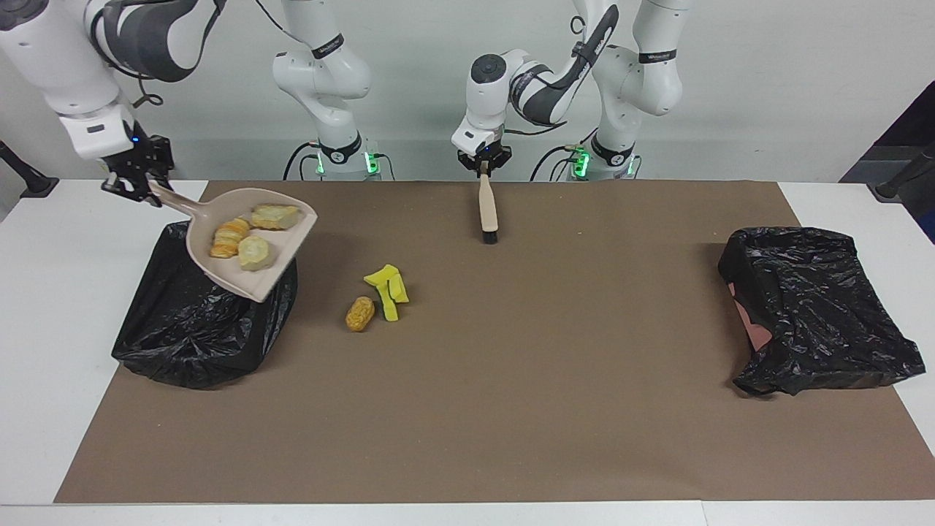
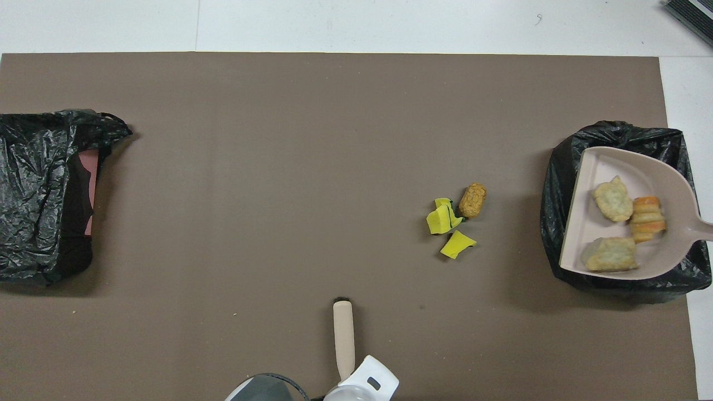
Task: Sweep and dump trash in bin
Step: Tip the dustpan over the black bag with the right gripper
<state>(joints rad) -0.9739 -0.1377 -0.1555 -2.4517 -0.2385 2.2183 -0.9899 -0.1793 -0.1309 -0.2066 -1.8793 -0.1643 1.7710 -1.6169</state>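
The brush head rests low on the brown mat and the beige brush would lie in place, so it is time to open my left gripper.
A beige dustpan hangs tilted over the black-bagged bin at the right arm's end of the table. My right gripper is shut on its handle. In the pan lie an orange-striped chunk and two pale cream chunks. Yellow foam pieces and an orange-brown nugget lie on the brown mat, beside the bin. My left gripper is shut on the beige brush, bristles down over the mat.
A second black-bagged bin sits at the left arm's end of the table, with a pink patch showing at its side. White tabletop borders the mat at both ends.
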